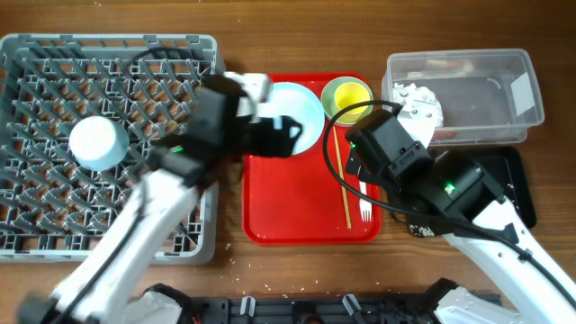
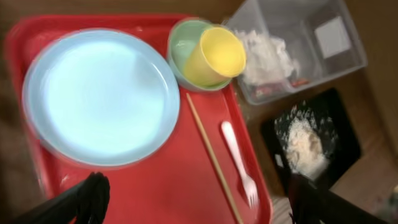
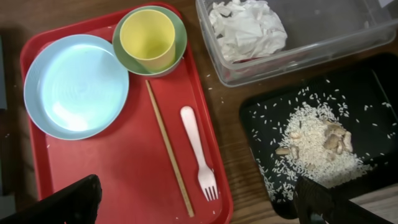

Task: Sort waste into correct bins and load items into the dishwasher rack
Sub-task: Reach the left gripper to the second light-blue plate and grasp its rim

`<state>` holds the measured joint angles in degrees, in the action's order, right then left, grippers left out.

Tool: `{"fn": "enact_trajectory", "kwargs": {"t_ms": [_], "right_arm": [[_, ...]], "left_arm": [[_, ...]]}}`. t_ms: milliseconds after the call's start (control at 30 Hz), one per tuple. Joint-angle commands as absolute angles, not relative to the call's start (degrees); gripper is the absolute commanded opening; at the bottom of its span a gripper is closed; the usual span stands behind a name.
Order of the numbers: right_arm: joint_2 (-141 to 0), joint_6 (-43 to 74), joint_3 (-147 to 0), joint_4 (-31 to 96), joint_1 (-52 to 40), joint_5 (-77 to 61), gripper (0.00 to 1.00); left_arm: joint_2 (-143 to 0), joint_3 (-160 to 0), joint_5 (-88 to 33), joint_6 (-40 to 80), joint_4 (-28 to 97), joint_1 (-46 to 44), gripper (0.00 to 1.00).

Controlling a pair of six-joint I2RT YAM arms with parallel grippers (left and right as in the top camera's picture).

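Note:
My left gripper should next grip the pale blue plate (image 3: 74, 84) by its rim beside the chopsticks, so the opposite edge stays free to stand in the dishwasher rack.
The grey dishwasher rack (image 1: 54, 225) fills the left, with one pale blue bowl (image 1: 97, 142) upside down on its pegs. On the red tray (image 1: 288, 202) lie the pale blue plate (image 3: 74, 84), a yellow cup (image 3: 147, 37) standing in the other bowl (image 3: 178, 38), one chopstick (image 3: 168, 146) and a white fork (image 3: 198, 149). The clear tub (image 3: 323, 43) holds the crumpled napkin (image 3: 245, 28). Rice and beige scraps (image 3: 317, 140) lie in the black tray (image 3: 367, 99). My left gripper (image 2: 199, 202) hangs open over the plate. My right gripper (image 3: 196, 205) is open above the fork's tines.
Loose rice grains (image 3: 216, 93) dot the wooden table between the red tray and the bins. My right arm (image 1: 450, 193) covers most of the black tray in the overhead view. My left arm (image 1: 153, 207) crosses the rack's right edge.

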<state>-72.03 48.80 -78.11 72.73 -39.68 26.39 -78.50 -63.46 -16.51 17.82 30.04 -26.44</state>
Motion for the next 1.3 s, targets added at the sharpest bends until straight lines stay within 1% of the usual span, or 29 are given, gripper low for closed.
{"fn": "enact_trajectory", "kwargs": {"t_ms": [0, 67, 100, 133, 200, 233, 300, 367, 400, 467, 500, 533, 567, 600, 633, 700, 767, 800, 867, 900, 933, 967, 1000, 1033, 1167, 1267], "right_arm": [[-72.2, 49.5, -78.4, 72.7, -39.8, 26.5, 1.00], [-72.2, 49.5, -78.4, 72.7, -39.8, 26.5, 1.00], [-72.2, 49.5, -78.4, 72.7, -39.8, 26.5, 1.00], [-72.2, 49.5, -78.4, 72.7, -39.8, 26.5, 1.00], [-72.2, 49.5, -78.4, 72.7, -39.8, 26.5, 1.00], [-72.2, 49.5, -78.4, 72.7, -39.8, 26.5, 1.00], [-72.2, 49.5, -78.4, 72.7, -39.8, 26.5, 1.00], [-72.2, 49.5, -78.4, 72.7, -39.8, 26.5, 1.00], [-72.2, 49.5, -78.4, 72.7, -39.8, 26.5, 1.00], [-72.2, 49.5, -78.4, 72.7, -39.8, 26.5, 1.00], [-72.2, 49.5, -78.4, 72.7, -39.8, 26.5, 1.00], [-72.2, 49.5, -78.4, 72.7, -39.8, 26.5, 1.00], [-72.2, 49.5, -78.4, 72.7, -39.8, 26.5, 1.00], [-72.2, 49.5, -78.4, 72.7, -39.8, 26.5, 0.99], [-72.2, 49.5, -78.4, 72.7, -39.8, 26.5, 1.00], [-72.2, 49.5, -78.4, 72.7, -39.8, 26.5, 1.00], [-72.2, 49.5, -78.4, 72.7, -39.8, 26.5, 1.00], [-72.2, 49.5, -78.4, 72.7, -39.8, 26.5, 1.00], [-72.2, 49.5, -78.4, 72.7, -39.8, 26.5, 1.00], [-72.2, 49.5, -78.4, 72.7, -39.8, 26.5, 1.00], [-72.2, 49.5, -78.4, 72.7, -39.8, 26.5, 1.00], [-72.2, 49.6, -78.4, 72.7, -39.8, 26.5, 1.00], [-72.2, 49.5, -78.4, 72.7, -39.8, 26.5, 1.00], [-72.2, 49.5, -78.4, 72.7, -39.8, 26.5, 1.00], [-72.2, 49.5, -78.4, 72.7, -39.8, 26.5, 1.00], [-72.2, 49.5, -78.4, 72.7, -39.8, 26.5, 1.00]], "left_arm": [[-90.8, -63.6, -10.1, 16.6, 21.8, -31.2, 0.86], [-98.9, -63.6, -10.1, 16.6, 17.1, -31.4, 0.84], [-100.5, -63.6, -10.2, 16.6, 15.9, -31.3, 0.84], [-102.6, -63.6, -10.2, 15.6, 14.2, -31.4, 0.87], [-106.4, -63.6, -10.1, 5.0, 12.3, -31.4, 0.98], [-107.2, -63.6, -10.1, 2.6, 12.3, -31.4, 0.98], [-108.3, -63.6, -10.1, -1.5, 12.2, -31.4, 0.93], [-108.8, -63.6, -10.2, -2.8, 12.8, -31.4, 0.94], [-109.0, -63.6, -10.7, -2.8, 13.6, -31.6, 0.91], [-109.6, -63.6, -11.3, -2.8, 16.4, -32.4, 0.80], [-109.6, -63.6, -11.3, -2.8, 17.6, -32.8, 0.77], [-109.6, -63.6, -11.3, -2.8, 19.9, -33.6, 0.68], [-109.6, -63.6, -11.5, -2.7, 21.8, -34.3, 0.67], [-109.6, -63.6, -12.7, -2.8, 23.6, -35.1, 0.70], [-109.6, -63.6, -14.2, -2.8, 24.6, -36.0, 0.70], [-109.6, -63.6, -16.2, -2.7, 26.4, -37.7, 0.66], [-109.6, -63.6, -16.3, -2.6, 29.4, -39.4, 0.53], [-109.6, -63.6, -16.3, -2.6, 30.9, -39.8, 0.50], [-109.6, -63.6, -16.3, -2.6, 33.4, -40.1, 0.38], [-109.6, -63.6, -16.3, -2.6, 34.7, -40.1, 0.31], [-109.6, -63.6, -16.3, -2.6, 35.1, -40.1, 0.29], [-109.6, -63.6, -16.3, -2.5, 35.5, -40.1, 0.25], [-109.6, -63.6, -16.3, -2.6, 35.6, -40.1, 0.13], [-109.6, -63.6, -16.3, -2.5, 35.7, -40.1, 0.04], [-107.9, -65.0, -17.9, 0.7, 38.9, -40.0, 0.04], [-102.8, -68.8, -18.9, 2.2, 43.7, -39.9, 0.04]]}}
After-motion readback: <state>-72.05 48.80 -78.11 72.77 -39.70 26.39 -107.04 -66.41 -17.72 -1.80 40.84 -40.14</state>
